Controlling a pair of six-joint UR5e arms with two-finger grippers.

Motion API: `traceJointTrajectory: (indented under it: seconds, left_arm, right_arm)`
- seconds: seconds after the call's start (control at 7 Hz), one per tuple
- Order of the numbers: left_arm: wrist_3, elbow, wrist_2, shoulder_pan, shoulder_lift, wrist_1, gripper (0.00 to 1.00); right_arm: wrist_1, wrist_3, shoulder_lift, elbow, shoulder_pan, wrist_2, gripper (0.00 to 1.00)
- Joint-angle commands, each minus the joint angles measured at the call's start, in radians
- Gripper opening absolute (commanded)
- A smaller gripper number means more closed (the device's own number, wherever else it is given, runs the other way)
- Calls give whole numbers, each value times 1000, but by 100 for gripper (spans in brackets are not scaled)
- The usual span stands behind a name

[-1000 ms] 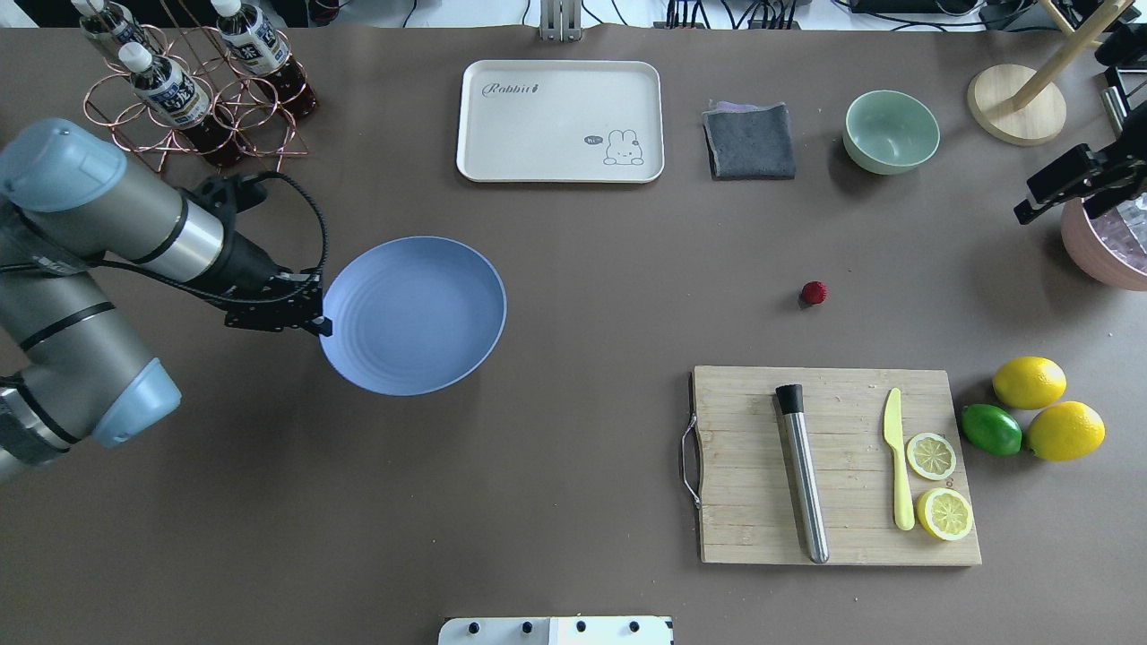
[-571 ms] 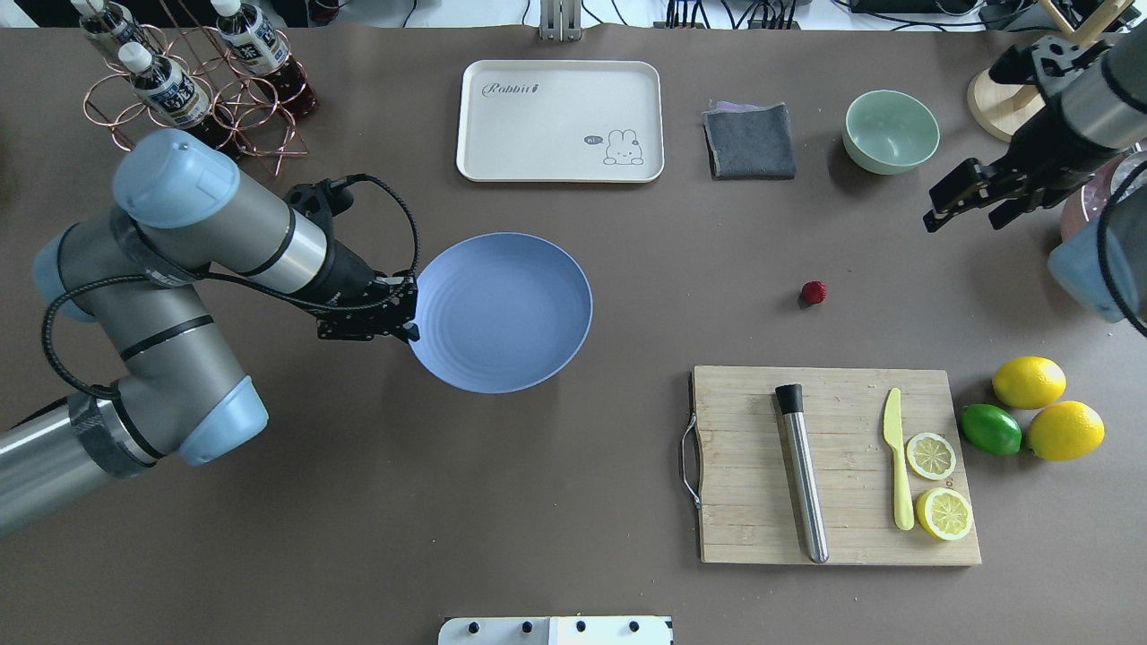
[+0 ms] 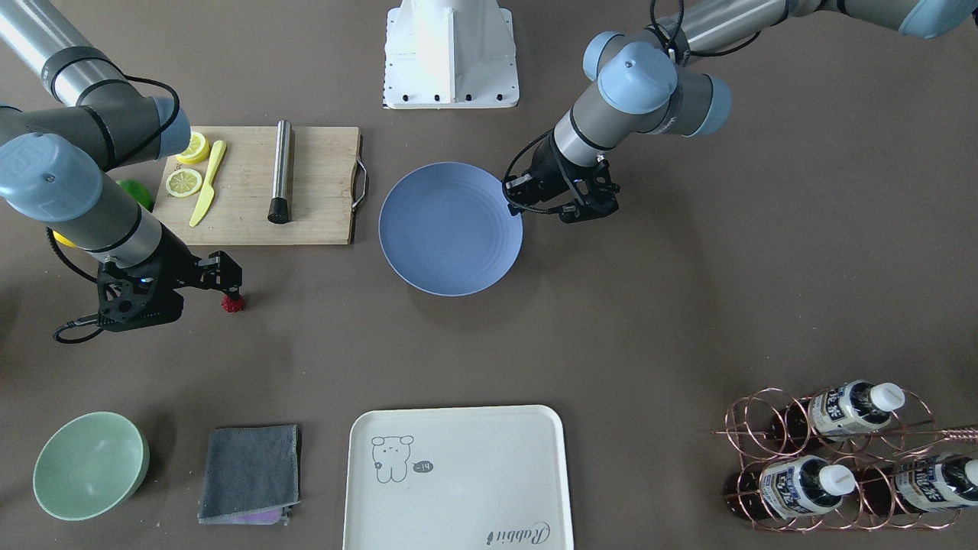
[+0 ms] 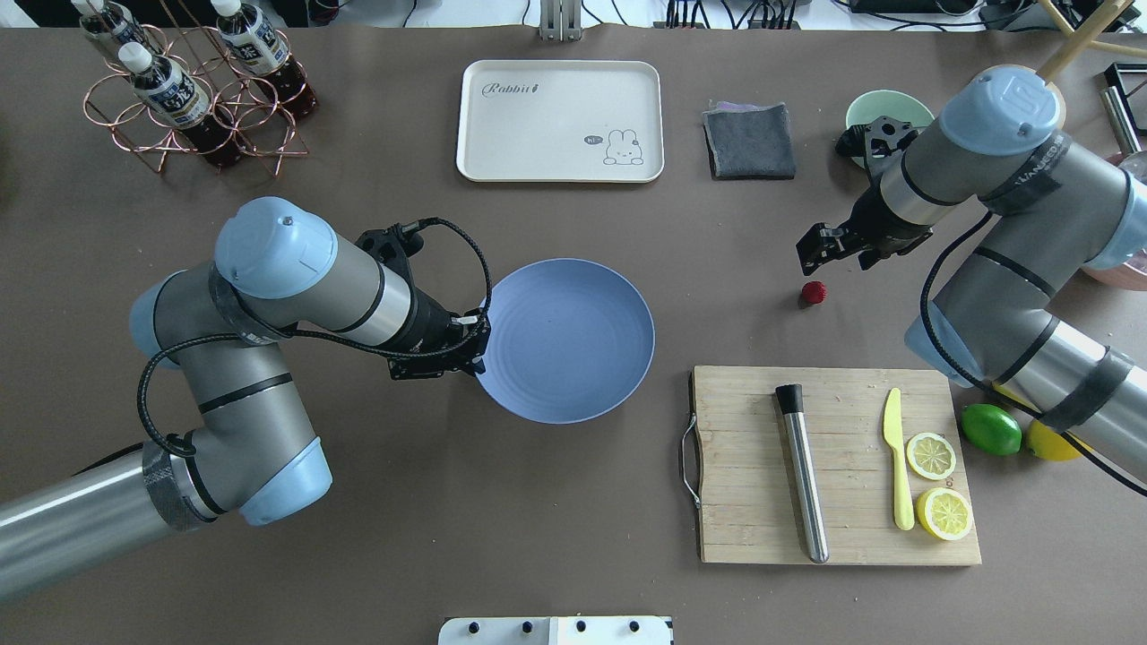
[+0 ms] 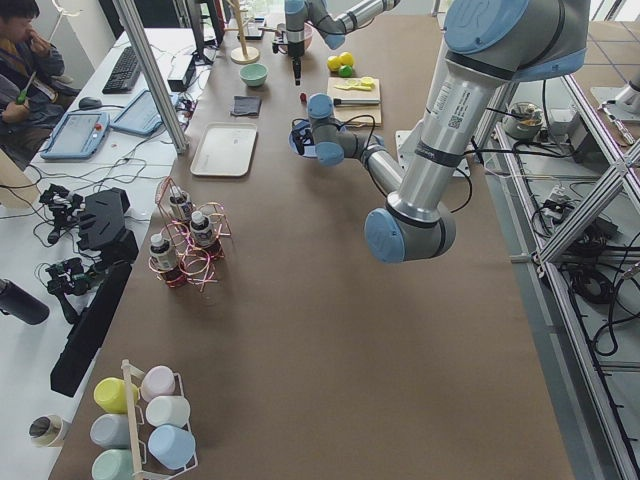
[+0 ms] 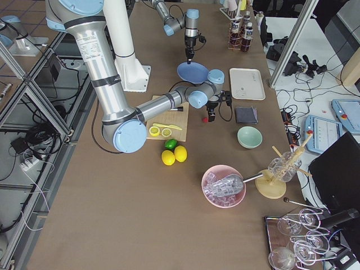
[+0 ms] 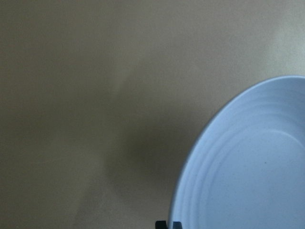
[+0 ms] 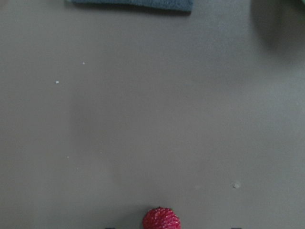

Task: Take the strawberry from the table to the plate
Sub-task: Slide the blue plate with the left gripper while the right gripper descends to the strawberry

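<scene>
The strawberry needs to go onto the blue plate (image 3: 450,228). My right gripper needs to pick it up next by its round red body (image 3: 233,303).
The strawberry (image 4: 814,292) is a small dark-red berry lying on the bare table (image 4: 627,502), just beyond the cutting board. My right gripper (image 4: 835,259) hovers open close above it. In the right wrist view the strawberry (image 8: 161,219) sits at the bottom edge, midway between the fingers. The blue-lavender plate (image 4: 573,331) is near the table's middle, and my left gripper (image 4: 479,345) is shut on its left rim. The plate (image 7: 248,171) casts a shadow on the table beside it. From the front, the strawberry (image 3: 232,305) lies below the right gripper (image 3: 206,289), and the left gripper (image 3: 513,200) holds the plate (image 3: 451,229).
A wooden cutting board (image 4: 744,466) carries a steel muddler, a yellow knife and lemon slices. A lime (image 4: 991,429) and lemons lie to its right. At the back are a cream tray (image 4: 560,121), a grey cloth (image 4: 749,141), a mint bowl (image 4: 865,106) and a bottle rack (image 4: 188,90).
My left arm has carried the plate rightward toward the table's middle. My right arm has swung in from the right edge and come down over the strawberry.
</scene>
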Motion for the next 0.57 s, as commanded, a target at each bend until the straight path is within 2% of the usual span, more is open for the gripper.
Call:
traceJointTrajectory:
  seconds: [0.0, 0.29, 0.43]
  left_arm:
    - [-5, 0, 10, 5, -1, 0, 0]
    - [-5, 0, 10, 5, -1, 0, 0]
    - [-4, 0, 10, 7, -1, 0, 0]
  right_arm:
    - [3, 3, 8, -28, -46, -44, 81]
    - [3, 3, 11, -45, -50, -44, 69]
    - [3, 3, 11, -43, -51, -44, 51]
